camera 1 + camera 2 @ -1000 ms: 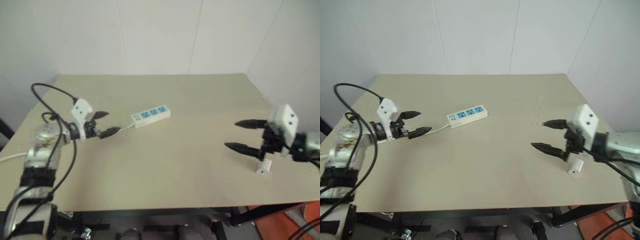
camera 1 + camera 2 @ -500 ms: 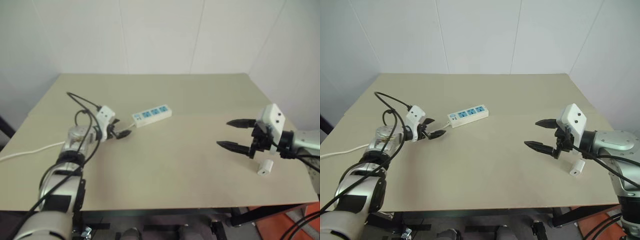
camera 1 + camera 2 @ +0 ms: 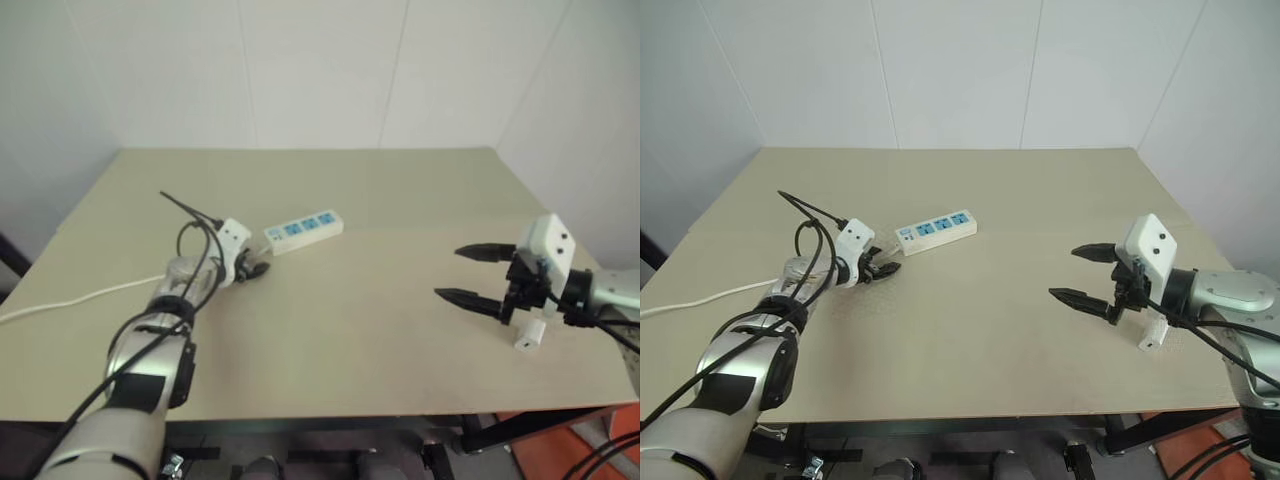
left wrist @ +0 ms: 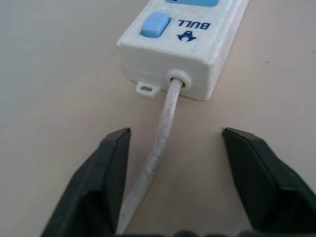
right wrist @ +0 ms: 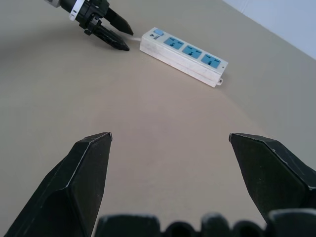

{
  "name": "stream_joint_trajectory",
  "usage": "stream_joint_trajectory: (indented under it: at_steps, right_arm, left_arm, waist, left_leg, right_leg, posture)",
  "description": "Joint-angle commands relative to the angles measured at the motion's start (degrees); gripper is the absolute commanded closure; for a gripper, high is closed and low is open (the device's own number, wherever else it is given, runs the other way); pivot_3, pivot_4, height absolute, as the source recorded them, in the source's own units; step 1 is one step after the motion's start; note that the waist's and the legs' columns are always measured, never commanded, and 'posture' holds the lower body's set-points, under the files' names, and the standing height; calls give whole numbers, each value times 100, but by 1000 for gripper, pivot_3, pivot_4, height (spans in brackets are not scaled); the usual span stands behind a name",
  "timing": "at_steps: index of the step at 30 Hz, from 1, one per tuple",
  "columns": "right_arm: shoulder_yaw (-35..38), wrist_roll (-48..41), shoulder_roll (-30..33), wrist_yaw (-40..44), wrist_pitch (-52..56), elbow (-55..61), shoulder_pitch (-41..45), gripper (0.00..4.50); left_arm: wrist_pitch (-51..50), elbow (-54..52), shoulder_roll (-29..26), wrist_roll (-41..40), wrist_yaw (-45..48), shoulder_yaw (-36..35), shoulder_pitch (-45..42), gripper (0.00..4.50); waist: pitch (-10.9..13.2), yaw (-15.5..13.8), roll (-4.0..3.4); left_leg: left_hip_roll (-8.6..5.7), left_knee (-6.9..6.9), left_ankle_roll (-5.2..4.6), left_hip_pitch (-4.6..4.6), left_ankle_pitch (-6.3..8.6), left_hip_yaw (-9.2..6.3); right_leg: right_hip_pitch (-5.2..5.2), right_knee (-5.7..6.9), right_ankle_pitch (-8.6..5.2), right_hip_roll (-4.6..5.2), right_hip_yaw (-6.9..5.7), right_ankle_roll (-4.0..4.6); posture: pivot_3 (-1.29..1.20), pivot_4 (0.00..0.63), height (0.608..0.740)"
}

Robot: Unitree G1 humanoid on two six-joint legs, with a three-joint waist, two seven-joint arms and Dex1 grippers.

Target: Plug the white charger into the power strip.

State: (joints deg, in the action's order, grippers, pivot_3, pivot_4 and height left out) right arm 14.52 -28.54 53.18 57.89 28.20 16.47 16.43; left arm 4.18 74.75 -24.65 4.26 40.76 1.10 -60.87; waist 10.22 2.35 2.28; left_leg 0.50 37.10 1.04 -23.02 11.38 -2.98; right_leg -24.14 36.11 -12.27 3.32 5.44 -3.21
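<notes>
The power strip is a long bar (image 3: 305, 231) and is narrow only from side to side. My left gripper should next grab the power strip by its long sides at its switch end (image 3: 276, 240).
The power strip (image 3: 304, 229) lies on the table left of centre, a white bar with three blue sockets and a blue switch. Its thin white cord (image 4: 158, 148) leaves the near end. My left gripper (image 4: 175, 133) sits low at that end, open, one finger on each side of the cord, close to the strip. The white charger (image 3: 529, 334) lies on the table at the right, just beside my right arm. My right gripper (image 3: 447, 272) hovers above the table next to it, wide open and holding nothing.
The beige table (image 3: 360, 330) ends at white walls behind and to the right. The strip's cord (image 3: 60, 300) trails off over the table's left edge. Black cables (image 3: 190, 215) loop above my left wrist.
My left gripper moved right and down to the cord end of the strip, and its fingers have narrowed. The right gripper has stayed where it was.
</notes>
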Motion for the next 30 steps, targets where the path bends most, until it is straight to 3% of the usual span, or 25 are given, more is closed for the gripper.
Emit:
stream_joint_trajectory:
  at_steps: [1,8,14,22,30]
  right_arm:
    - [299,-148,89,-68,53,222,-43,0]
    - [353,-180,154,-84,58,246,-117,0]
    - [368,-168,213,-89,30,218,-150,0]
    - [384,-148,251,-46,-8,219,-209,0]
    - [397,-155,280,13,-29,216,-239,0]
  left_arm:
    - [-187,108,-18,65,89,-38,121,2474]
    - [-273,82,-34,58,347,-111,218,4488]
    - [-140,-26,16,53,867,-88,299,4488]
    - [458,-586,180,-137,2410,-2,676,4488]
    - [325,-2616,49,-632,4018,308,1934,4488]
  waist:
    - [-1,7,0]
    - [-4,4,-3]
    - [-11,3,-11]
    - [-14,-77,-16]
    - [-19,-121,-24]
  left_leg:
    - [0,-1,0,4,0,0]
    - [-1,-1,0,7,0,1]
    - [-1,-1,0,8,0,1]
    - [-8,-1,0,5,0,1]
    - [-8,-1,0,5,0,2]
  right_leg:
    - [3,0,0,0,0,0]
    - [7,-2,-1,1,2,-1]
    - [9,-2,-1,1,1,-2]
    - [9,-4,-2,8,2,-2]
    - [9,-4,-1,9,2,-1]
  posture:
    - [0,150,740]
    - [0,150,740]
    - [0,150,740]
    - [0,150,740]
    - [0,150,740]
